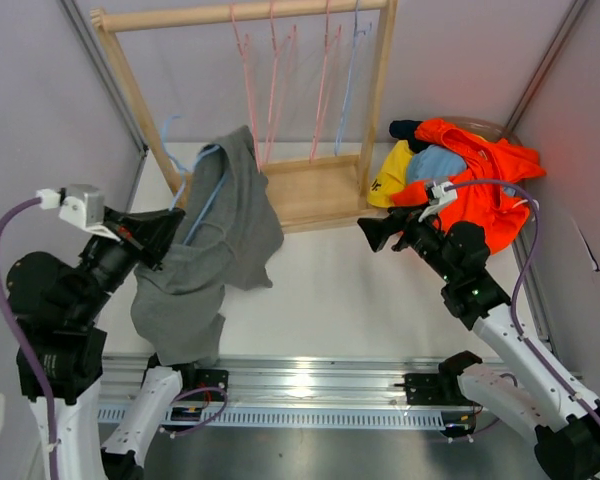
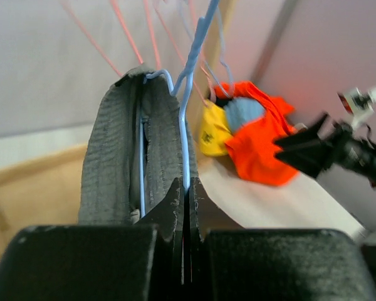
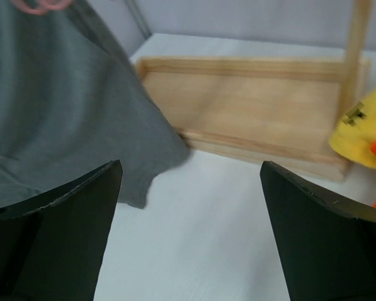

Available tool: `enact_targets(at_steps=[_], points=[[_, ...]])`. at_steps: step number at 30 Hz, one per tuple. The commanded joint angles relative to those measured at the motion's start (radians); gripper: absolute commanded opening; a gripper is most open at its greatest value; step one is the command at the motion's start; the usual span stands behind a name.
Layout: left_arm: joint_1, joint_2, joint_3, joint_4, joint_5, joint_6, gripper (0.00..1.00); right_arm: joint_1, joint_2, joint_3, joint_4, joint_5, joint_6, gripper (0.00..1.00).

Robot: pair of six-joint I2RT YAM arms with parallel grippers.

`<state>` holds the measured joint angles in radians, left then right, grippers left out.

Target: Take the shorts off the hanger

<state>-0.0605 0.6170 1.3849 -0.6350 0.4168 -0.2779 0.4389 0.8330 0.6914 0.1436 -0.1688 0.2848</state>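
Next, my right gripper takes the grey shorts by the top edge at the shorts' end away from my left gripper and pulls them off the held hanger.
The grey shorts hang on a light blue wire hanger held off the rack, above the table's left side. My left gripper is shut on the hanger's wire, with the grey shorts draped just right of the jaws. My right gripper is open and empty, low over the table and right of the grey shorts; its jaws stand wide apart. The orange, yellow, light blue and dark navy shorts lie piled at the back right.
A wooden rack stands at the back with several bare pink hangers and one blue hanger on its top bar. Its base lies just beyond my right gripper. Grey walls close in both sides.
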Motion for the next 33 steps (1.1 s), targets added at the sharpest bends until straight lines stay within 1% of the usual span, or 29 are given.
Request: enact_targets(at_steps=[1, 5, 6, 9, 10, 13, 18, 22, 23, 24, 25, 26, 28, 33], points=[[-0.031, -0.031, -0.053, 0.090, 0.210, -0.070, 0.00, 0.043, 0.012, 0.091, 0.077, -0.175, -0.036, 0.99], [-0.084, -0.053, -0.115, 0.144, 0.347, -0.086, 0.00, 0.089, 0.041, 0.161, 0.057, -0.140, -0.042, 1.00], [-0.099, -0.049, -0.113, 0.149, 0.391, -0.099, 0.00, 0.095, 0.054, 0.184, 0.051, -0.135, -0.044, 0.99], [-0.145, -0.043, -0.080, 0.185, 0.454, -0.136, 0.00, 0.130, 0.064, 0.201, 0.033, -0.109, -0.056, 0.99], [-0.157, -0.031, -0.057, 0.198, 0.500, -0.150, 0.00, 0.150, 0.066, 0.201, 0.036, -0.094, -0.058, 1.00], [-0.182, -0.022, -0.024, 0.225, 0.528, -0.187, 0.00, 0.175, 0.072, 0.197, 0.033, -0.074, -0.065, 0.99], [-0.190, -0.005, -0.007, 0.227, 0.536, -0.182, 0.00, 0.207, 0.074, 0.181, 0.031, -0.037, -0.067, 0.99], [-0.193, 0.009, 0.014, 0.210, 0.513, -0.159, 0.00, 0.215, 0.072, 0.168, 0.033, -0.029, -0.070, 0.99], [-0.193, 0.010, 0.017, 0.204, 0.505, -0.153, 0.00, 0.216, 0.069, 0.162, 0.034, -0.032, -0.072, 0.96], [-0.193, 0.015, 0.017, 0.201, 0.502, -0.150, 0.00, 0.216, 0.069, 0.160, 0.037, -0.038, -0.075, 0.89], [-0.193, 0.018, 0.017, 0.196, 0.498, -0.146, 0.00, 0.215, 0.066, 0.157, 0.040, -0.038, -0.079, 0.60], [-0.193, 0.018, 0.017, 0.184, 0.481, -0.135, 0.00, 0.215, 0.061, 0.148, 0.045, -0.038, -0.085, 0.44], [-0.193, 0.018, 0.020, 0.172, 0.465, -0.123, 0.00, 0.218, 0.051, 0.139, 0.056, -0.003, -0.087, 0.00], [-0.196, 0.023, 0.049, 0.100, 0.406, -0.067, 0.00, 0.213, -0.006, 0.120, 0.061, 0.118, -0.127, 0.00]])
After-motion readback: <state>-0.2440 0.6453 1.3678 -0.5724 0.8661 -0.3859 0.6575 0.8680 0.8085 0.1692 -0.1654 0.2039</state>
